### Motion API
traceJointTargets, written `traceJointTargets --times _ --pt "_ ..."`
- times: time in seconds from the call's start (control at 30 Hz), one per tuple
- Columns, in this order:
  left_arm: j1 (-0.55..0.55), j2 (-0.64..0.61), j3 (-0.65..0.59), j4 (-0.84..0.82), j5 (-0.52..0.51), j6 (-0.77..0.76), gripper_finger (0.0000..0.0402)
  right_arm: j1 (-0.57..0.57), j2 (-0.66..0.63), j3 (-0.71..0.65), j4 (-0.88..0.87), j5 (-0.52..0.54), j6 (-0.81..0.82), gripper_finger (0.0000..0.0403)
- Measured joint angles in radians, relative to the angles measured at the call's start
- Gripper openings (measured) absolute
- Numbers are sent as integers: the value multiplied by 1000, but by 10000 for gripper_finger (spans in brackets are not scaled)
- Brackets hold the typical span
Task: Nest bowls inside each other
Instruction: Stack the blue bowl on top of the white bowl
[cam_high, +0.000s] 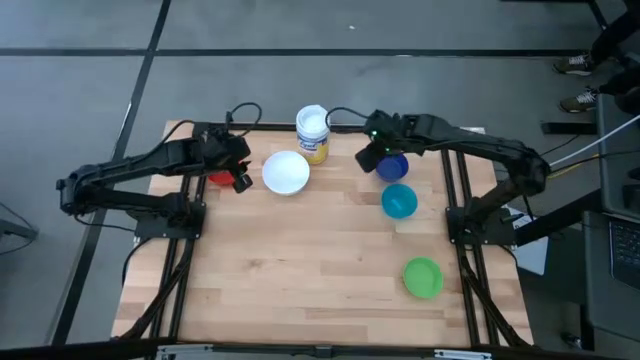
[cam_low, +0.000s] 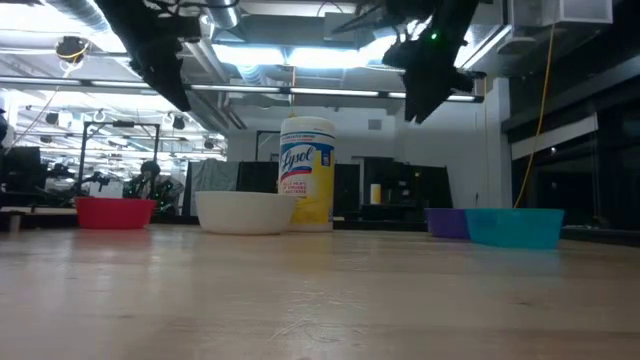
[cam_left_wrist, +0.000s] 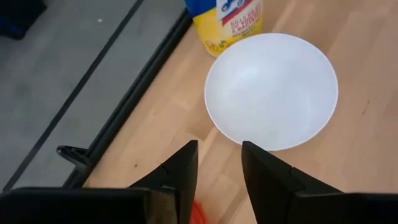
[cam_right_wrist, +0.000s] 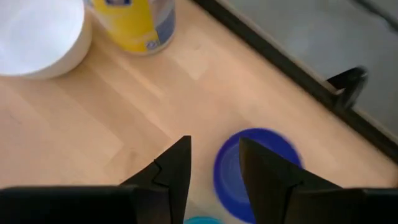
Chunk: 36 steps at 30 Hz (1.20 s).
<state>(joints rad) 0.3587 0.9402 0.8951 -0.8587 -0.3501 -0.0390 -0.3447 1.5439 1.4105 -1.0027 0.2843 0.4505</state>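
Observation:
The robot's right gripper should next grab the dark blue bowl by its rim (cam_high: 407, 162), so that the bowl can be nested inside the white bowl (cam_high: 286, 173).
Five bowls stand upright on their bases on the wooden table (cam_high: 300, 270). The red bowl (cam_high: 216, 178) at the far left lies partly under my left gripper (cam_high: 240, 168), which hovers open above it, beside the white bowl (cam_left_wrist: 272, 90). The dark blue bowl (cam_right_wrist: 273, 149) sits at the far right, below my right gripper (cam_right_wrist: 214, 165), which is open and raised clear of it. The teal bowl (cam_high: 399, 201) stands nearer than the dark blue one, and the green bowl (cam_high: 423, 277) is near the right front.
A yellow wipes jar with a white lid (cam_high: 312, 133) stands at the far edge between the white bowl (cam_high: 286, 172) and the dark blue bowl (cam_high: 393, 167). The table's middle and near left show bare wood. Arm frames run along both sides.

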Motion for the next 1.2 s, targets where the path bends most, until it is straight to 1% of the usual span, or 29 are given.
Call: traceJointTargets --times 0.27,0.37,0.57,0.77,1.0,1.2 --pt "31 -3 0 -2 37 1 119 -2 80 -18 15 -16 55 137" --pt "32 -8 0 -6 52 1 119 -8 97 -73 20 -44 95 137" --pt "32 -18 0 -7 71 -15 119 -17 100 -226 70 -81 163 137" --pt "31 -20 0 -7 117 -44 119 -37 100 -312 168 -131 167 137" --pt "31 -20 0 -29 141 -56 119 -50 100 -333 225 -146 144 137" --pt "31 -20 0 -49 144 -56 119 -70 100 -334 226 -146 121 137"
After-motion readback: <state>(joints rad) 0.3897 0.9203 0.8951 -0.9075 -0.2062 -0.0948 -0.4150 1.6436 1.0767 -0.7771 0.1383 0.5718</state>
